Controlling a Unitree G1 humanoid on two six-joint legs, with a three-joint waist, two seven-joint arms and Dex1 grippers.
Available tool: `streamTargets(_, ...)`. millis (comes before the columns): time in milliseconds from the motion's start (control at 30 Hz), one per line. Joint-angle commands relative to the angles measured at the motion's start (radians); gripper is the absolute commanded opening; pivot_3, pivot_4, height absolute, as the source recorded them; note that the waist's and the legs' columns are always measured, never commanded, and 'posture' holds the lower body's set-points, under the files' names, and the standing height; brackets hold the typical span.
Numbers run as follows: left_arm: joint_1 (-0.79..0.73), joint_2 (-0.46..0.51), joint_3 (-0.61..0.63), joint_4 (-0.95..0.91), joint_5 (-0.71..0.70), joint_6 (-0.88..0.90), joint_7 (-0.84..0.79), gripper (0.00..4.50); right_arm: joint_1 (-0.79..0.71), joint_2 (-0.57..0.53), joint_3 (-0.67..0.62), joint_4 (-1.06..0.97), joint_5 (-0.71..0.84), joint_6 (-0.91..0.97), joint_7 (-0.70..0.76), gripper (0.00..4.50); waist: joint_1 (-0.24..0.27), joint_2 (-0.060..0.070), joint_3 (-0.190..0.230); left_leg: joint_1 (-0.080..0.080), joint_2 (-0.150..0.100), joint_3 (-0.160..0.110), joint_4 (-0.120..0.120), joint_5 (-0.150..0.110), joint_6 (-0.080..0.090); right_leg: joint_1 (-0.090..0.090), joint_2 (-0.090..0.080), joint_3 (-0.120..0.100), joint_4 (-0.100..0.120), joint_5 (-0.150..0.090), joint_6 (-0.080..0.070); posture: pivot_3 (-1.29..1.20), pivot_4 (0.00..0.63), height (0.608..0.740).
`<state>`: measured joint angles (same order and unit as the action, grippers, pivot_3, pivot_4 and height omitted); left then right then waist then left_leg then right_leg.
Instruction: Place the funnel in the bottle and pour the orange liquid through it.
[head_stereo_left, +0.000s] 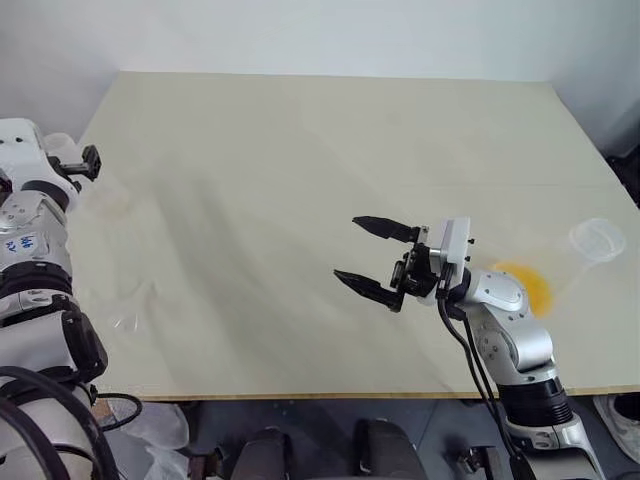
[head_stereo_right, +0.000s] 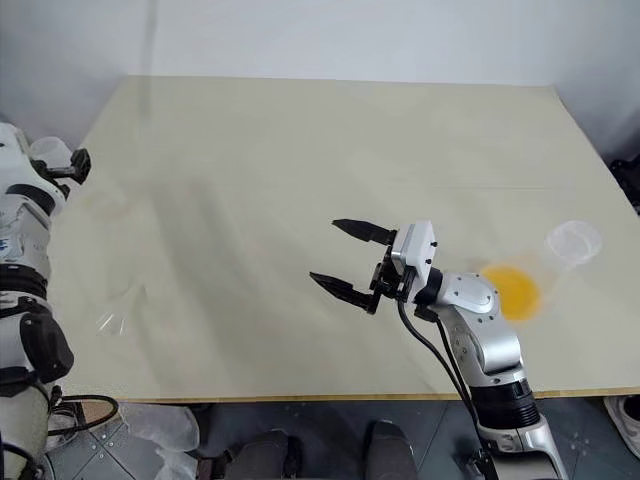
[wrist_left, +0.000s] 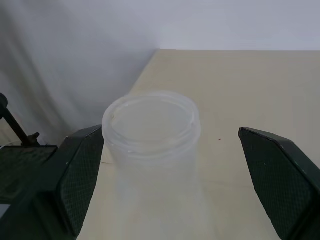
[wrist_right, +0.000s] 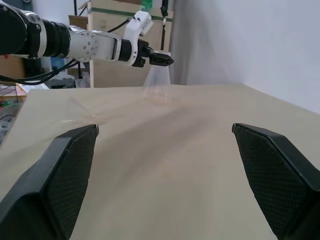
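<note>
In the left wrist view my left gripper's fingers reach down on either side, so it is time to close now. That would catch the bottle's neck (wrist_left: 152, 167).
The bottle (wrist_left: 150, 130), a clear flask, stands at the table's far left edge. My left gripper (wrist_left: 170, 132) is open with the bottle's neck between its fingers, closer to one finger than the other. In the right wrist view the left gripper (wrist_right: 156, 57) shows at the bottle's top. A second clear flask (head_stereo_left: 597, 240) at the table's right holds the orange liquid (head_stereo_left: 528, 285). My right gripper (head_stereo_left: 375, 255) hangs open over the table's middle, nothing in it, pointing left, with that flask behind its wrist. A faint clear shape (head_stereo_right: 112, 318) that may be the funnel lies near the front left.
The pale table (head_stereo_left: 300, 150) ends at a grey wall behind and to the left. Cardboard boxes (wrist_right: 115, 20) stand beyond the table's left side. Its front edge (head_stereo_left: 300, 397) runs close below my right arm.
</note>
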<state>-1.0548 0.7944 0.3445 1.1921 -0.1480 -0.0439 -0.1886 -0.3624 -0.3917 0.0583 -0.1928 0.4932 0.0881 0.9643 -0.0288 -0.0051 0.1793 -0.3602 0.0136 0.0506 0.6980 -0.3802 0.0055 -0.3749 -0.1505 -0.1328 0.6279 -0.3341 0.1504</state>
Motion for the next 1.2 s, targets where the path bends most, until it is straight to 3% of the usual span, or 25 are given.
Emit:
streamTargets(33, -0.039, 0.026, 0.000, 0.026, 0.013, -0.033, 0.011, 4.50, 0.012, -0.001, -0.029, -0.045, 0.013, -0.013, -0.017, 4.48, -0.002, 0.000, 0.000, 0.000, 0.000, 0.000, 0.000, 0.000, 0.000, 0.000, 0.000, 0.000, 0.000, 0.000, 0.000, 0.00, 0.150, 0.740)
streamTargets(433, -0.050, 0.030, 0.005, 0.052, 0.017, -0.051, 0.028, 4.50, 0.032, 0.000, -0.029, -0.050, 0.009, -0.025, -0.037, 4.48, -0.001, -0.001, 0.000, 0.000, 0.000, 0.000, 0.000, 0.000, 0.000, 0.000, 0.000, 0.000, 0.000, 0.000, 0.000, 0.00, 0.150, 0.740)
streamTargets(667, -0.047, 0.035, 0.009, 0.058, 0.015, -0.057, 0.031, 2.46, 0.031, 0.002, -0.026, -0.043, 0.006, -0.033, -0.041, 4.50, -0.001, -0.001, 0.000, 0.000, 0.000, 0.000, 0.000, 0.000, 0.000, 0.000, 0.000, 0.000, 0.001, 0.000, 0.000, 0.00, 0.150, 0.740)
streamTargets(800, -0.043, 0.029, 0.025, 0.048, -0.003, -0.092, 0.003, 2.32, 0.037, 0.001, -0.027, -0.043, 0.005, -0.041, -0.042, 4.50, -0.001, -0.001, 0.000, 0.000, 0.000, 0.000, 0.000, 0.000, 0.000, 0.000, 0.000, 0.000, 0.001, 0.000, 0.000, 0.00, 0.150, 0.740)
streamTargets(1000, -0.035, 0.011, 0.071, -0.008, -0.072, -0.205, -0.174, 2.32, 0.060, -0.019, -0.050, -0.070, 0.004, -0.045, -0.054, 4.50, 0.000, -0.001, 0.000, 0.000, 0.000, 0.000, 0.001, 0.000, 0.000, 0.000, 0.000, 0.000, 0.001, 0.000, 0.000, 0.00, 0.150, 0.740)
streamTargets(1200, -0.019, -0.112, -0.031, -0.300, -0.180, -0.084, -0.638, 2.32, 0.158, -0.114, -0.167, -0.174, 0.031, -0.014, -0.080, 4.50, 0.020, -0.001, 0.000, -0.006, -0.001, -0.005, 0.004, 0.000, 0.000, -0.001, -0.001, -0.002, 0.000, 0.000, 0.000, 0.00, 0.150, 0.740)
